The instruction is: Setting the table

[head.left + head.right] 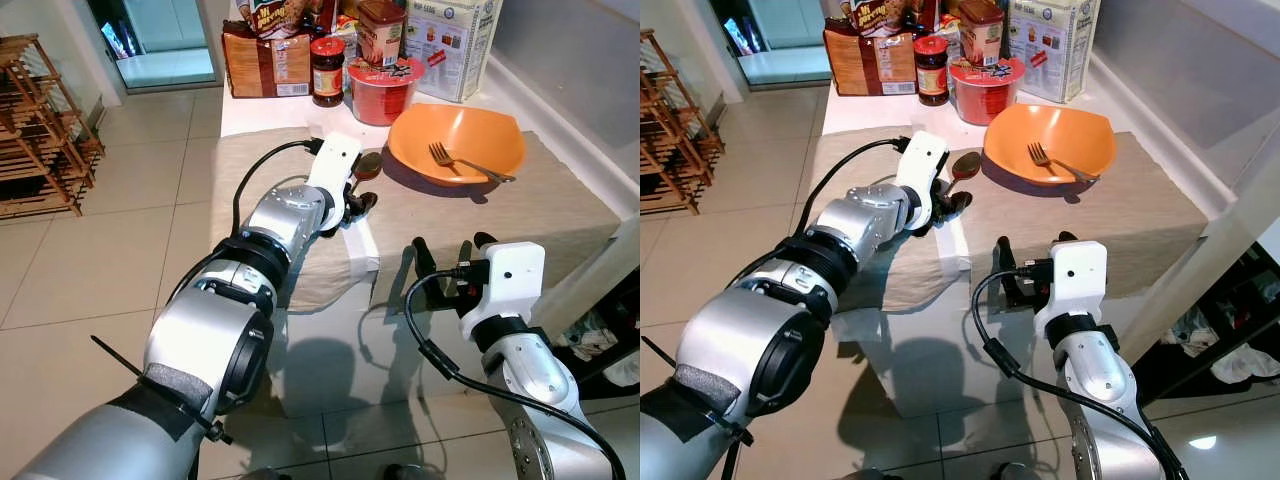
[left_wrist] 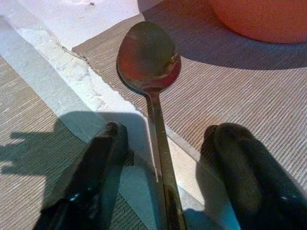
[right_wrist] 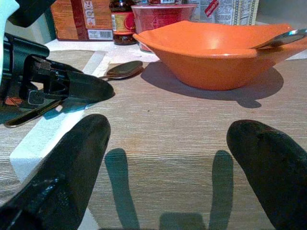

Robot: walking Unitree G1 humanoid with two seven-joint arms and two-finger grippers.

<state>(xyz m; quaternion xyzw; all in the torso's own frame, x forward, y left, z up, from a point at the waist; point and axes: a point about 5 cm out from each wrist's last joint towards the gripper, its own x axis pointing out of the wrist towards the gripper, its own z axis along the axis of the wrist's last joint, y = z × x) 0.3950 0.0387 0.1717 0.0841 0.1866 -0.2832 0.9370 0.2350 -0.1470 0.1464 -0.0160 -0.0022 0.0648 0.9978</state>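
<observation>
I will next use my left gripper to grab the metal spoon by its slim handle (image 2: 166,165), because the spoon's bowl is round and sloping.
A metal spoon (image 2: 149,57) lies across the white strip of table between two beige placemats, its bowl pointing at the orange bowl (image 1: 457,140). My left gripper (image 1: 358,200) is low over the spoon's handle, open, with one black finger (image 2: 98,163) on each side and neither touching it. A fork (image 1: 465,163) rests inside the orange bowl. My right gripper (image 1: 450,250) hovers open over the right placemat (image 1: 540,210) near the table's front edge, with nothing between its fingers.
At the back of the table stand a red cup (image 1: 382,88), a dark jar (image 1: 327,70), a cereal box (image 1: 450,45) and a brown bag (image 1: 266,62). A wooden rack (image 1: 35,130) stands on the tiled floor at the left. A white ledge runs along the right.
</observation>
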